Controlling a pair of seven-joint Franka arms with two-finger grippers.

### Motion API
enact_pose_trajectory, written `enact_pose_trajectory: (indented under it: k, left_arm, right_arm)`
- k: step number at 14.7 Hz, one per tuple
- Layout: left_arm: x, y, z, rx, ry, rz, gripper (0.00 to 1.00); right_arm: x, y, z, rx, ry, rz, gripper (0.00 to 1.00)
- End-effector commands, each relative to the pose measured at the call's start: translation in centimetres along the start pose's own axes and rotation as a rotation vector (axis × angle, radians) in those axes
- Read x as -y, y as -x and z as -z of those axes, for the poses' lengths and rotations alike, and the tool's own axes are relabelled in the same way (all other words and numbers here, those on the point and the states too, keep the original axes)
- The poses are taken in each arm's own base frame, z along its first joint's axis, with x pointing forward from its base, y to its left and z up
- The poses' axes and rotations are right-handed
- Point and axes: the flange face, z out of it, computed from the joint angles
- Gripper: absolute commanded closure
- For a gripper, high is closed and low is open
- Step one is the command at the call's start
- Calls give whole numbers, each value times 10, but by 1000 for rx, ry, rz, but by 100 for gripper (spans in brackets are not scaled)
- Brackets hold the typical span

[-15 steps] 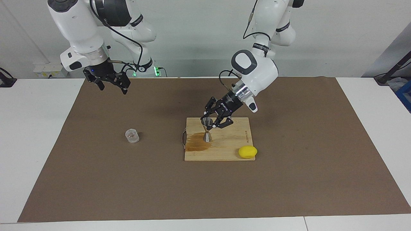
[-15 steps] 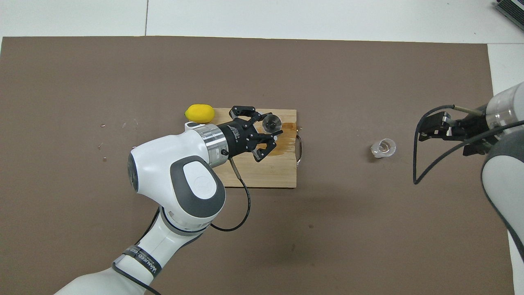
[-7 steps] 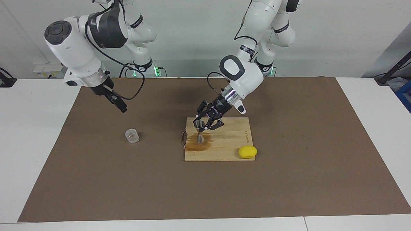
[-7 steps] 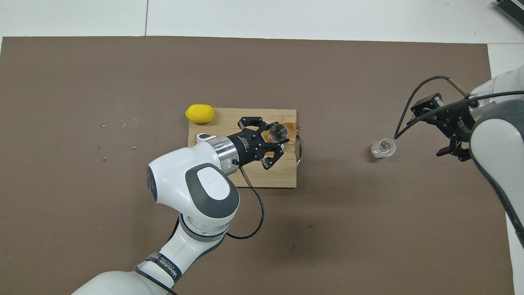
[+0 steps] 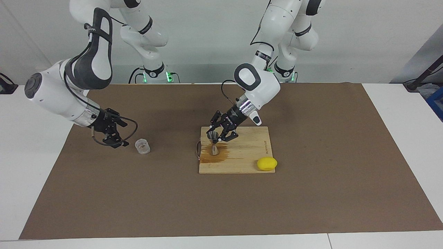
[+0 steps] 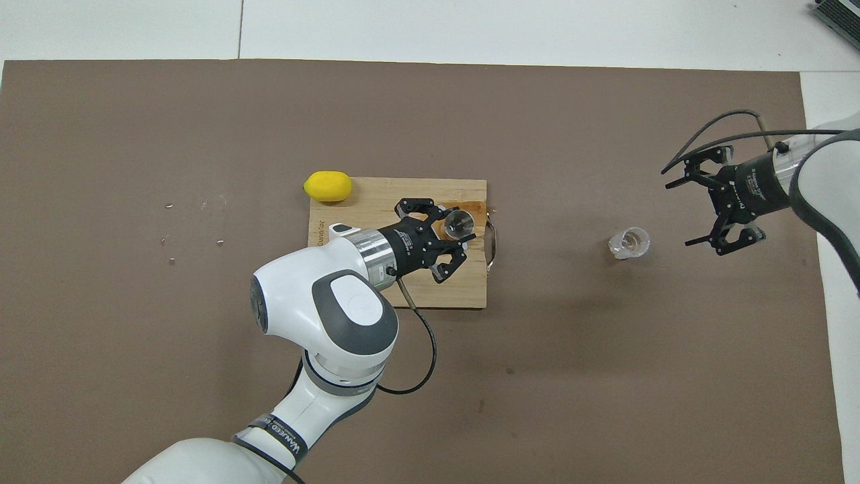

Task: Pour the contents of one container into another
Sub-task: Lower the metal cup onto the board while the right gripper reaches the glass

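The silver jigger (image 6: 460, 222) is upright on the wet stain in the overhead view and would stand, so my left gripper should open its fingers.
The silver hourglass jigger (image 5: 213, 141) (image 6: 460, 222) stands upright on a wet brown stain of the wooden cutting board (image 5: 249, 154) (image 6: 376, 289). My left gripper (image 5: 218, 133) (image 6: 457, 232) is shut on the jigger's upper cone. The small clear glass tumbler (image 5: 142, 146) (image 6: 629, 243) sits on the brown mat toward the right arm's end of the table. My right gripper (image 5: 121, 134) (image 6: 678, 212) hangs low beside the tumbler, lying sideways and pointing at it. It is open, a short gap away, and touches nothing.
A yellow lemon (image 5: 267, 163) (image 6: 327, 186) lies at the board's corner farthest from the robots, toward the left arm's end. A metal handle (image 5: 197, 149) sticks out from the board's edge near the jigger. The brown mat (image 5: 221, 207) covers the table's middle.
My right arm swung down from high above the mat to a low spot beside the tumbler, still open. My left gripper carried the jigger a little toward the board's handle edge.
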Motion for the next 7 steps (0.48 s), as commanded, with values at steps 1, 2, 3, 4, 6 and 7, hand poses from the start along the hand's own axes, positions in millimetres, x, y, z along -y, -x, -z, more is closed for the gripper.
enact_pose_trajectory:
  k: [1, 2, 3, 4, 6, 7]
  left_arm:
    - [3, -2, -1, 3, 15, -18, 100]
    - [3, -8, -5, -7, 13, -25, 100]
    - [3, -8, -6, -9, 12, -38, 100]
    - [2, -8, -5, -7, 11, -39, 100]
    - [2, -8, -5, -8, 10, -42, 100]
    - [2, -8, -5, -8, 10, -42, 95]
  right_arm:
    - [-12, -28, -26, 77, -47, -133, 0]
    - [-15, -32, -36, 84, -56, -151, 0]
    - [-18, -38, -44, 95, -65, -167, 0]
    - [-20, -43, -53, 113, -64, -157, 0]
    - [-30, -61, -70, 153, -61, -113, 0]
    - [-33, -65, -77, 167, -77, -102, 0]
